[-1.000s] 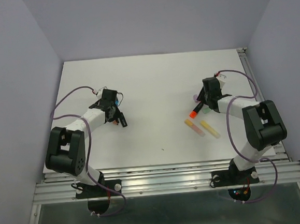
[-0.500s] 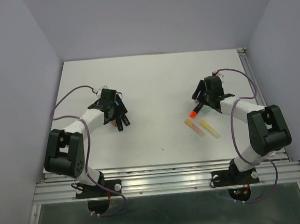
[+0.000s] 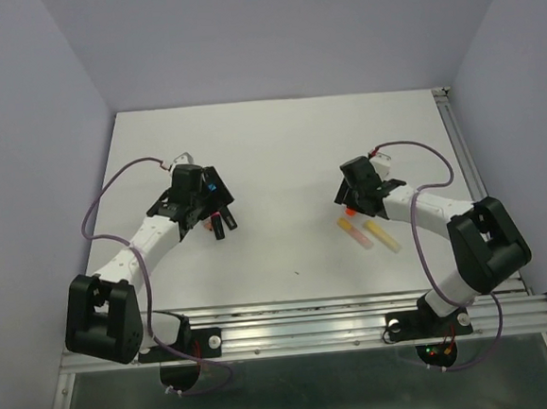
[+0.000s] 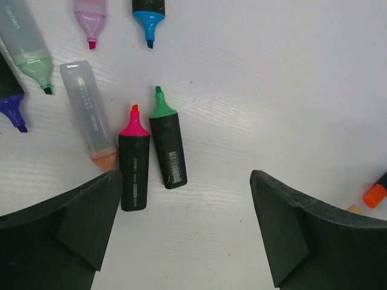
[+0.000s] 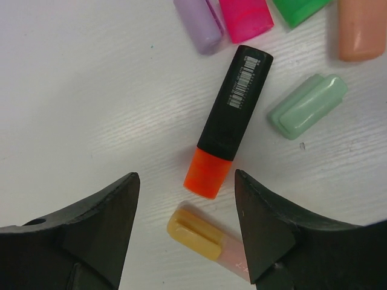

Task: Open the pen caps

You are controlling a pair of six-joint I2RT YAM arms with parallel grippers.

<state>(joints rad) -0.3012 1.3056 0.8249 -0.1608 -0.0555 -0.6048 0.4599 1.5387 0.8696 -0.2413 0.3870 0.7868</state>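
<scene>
My right gripper grabs the black highlighter by its orange cap (image 3: 351, 211) (image 5: 208, 174) next, which leaves the black body free for my left gripper to uncap.
In the right wrist view, a black highlighter (image 5: 234, 103) with its orange cap (image 5: 208, 174) on lies on the table. Beside it is a pastel pen with a yellow cap (image 5: 195, 232). Loose pen caps lie past them: lilac (image 5: 198, 21), pink (image 5: 245, 17), green (image 5: 299, 9), peach (image 5: 361, 30) and mint (image 5: 308, 106). My right gripper (image 5: 185, 181) hangs open over the orange cap, holding nothing. My left gripper (image 4: 185, 181) is wide open over bare table. Just ahead of it lie uncapped black highlighters with a pink tip (image 4: 133, 166) and a green tip (image 4: 167, 151).
More uncapped pens lie at the left of the left wrist view: peach-tipped (image 4: 89, 115), mint (image 4: 27, 51), purple (image 4: 12, 106), pink (image 4: 91, 18) and blue (image 4: 148, 15). In the top view, two pastel pens (image 3: 371, 235) lie near the right gripper (image 3: 349, 199). The white table (image 3: 278, 147) has grey walls round it.
My left gripper has gone from shut to wide open, and a black highlighter now lies on the table. My right gripper has opened wider and shifted left over the orange-capped highlighter.
</scene>
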